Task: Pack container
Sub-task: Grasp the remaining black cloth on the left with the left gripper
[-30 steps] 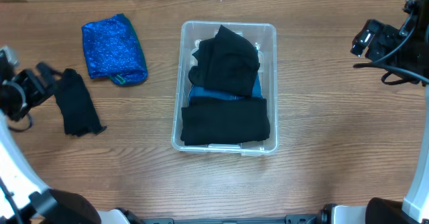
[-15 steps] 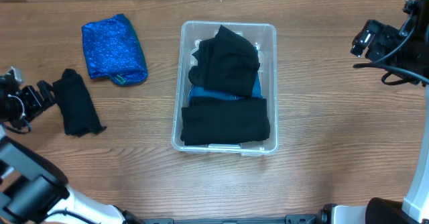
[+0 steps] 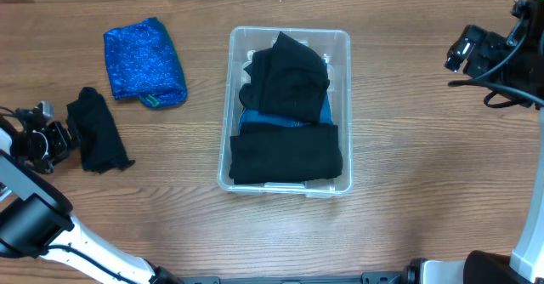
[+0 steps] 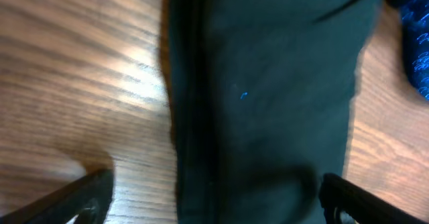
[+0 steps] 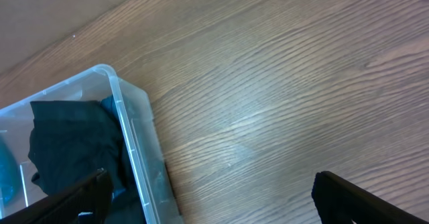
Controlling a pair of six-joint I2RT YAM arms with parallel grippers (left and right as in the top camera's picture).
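Note:
My left gripper picks up the folded black garment across its width (image 3: 99, 133) next, outside both long edges, keeping its folds together to pack the container (image 3: 344, 42).
The clear container (image 3: 344, 42) sits at the table's middle and holds folded black garments (image 3: 287, 80) over a blue one (image 3: 325, 114). Its corner also shows in the right wrist view (image 5: 134, 143). A folded black garment (image 3: 98, 131) lies on the table at the left; it covers the middle of the left wrist view (image 4: 268, 103), with bare table on both sides. My left gripper (image 3: 58, 139) is open just left of it, fingers (image 4: 218, 207) spread to either side of the cloth's near end. A shiny blue folded garment (image 3: 143, 61) lies further back. My right gripper (image 3: 463, 50) is open and empty, held above the table at the far right.
Bare wooden table lies between the container and the right arm (image 5: 281, 103). The left arm's base and cables are at the lower left (image 3: 34, 224).
My left gripper has swung down and toward the near end of the black garment on the table. The garment, container and right arm have not moved.

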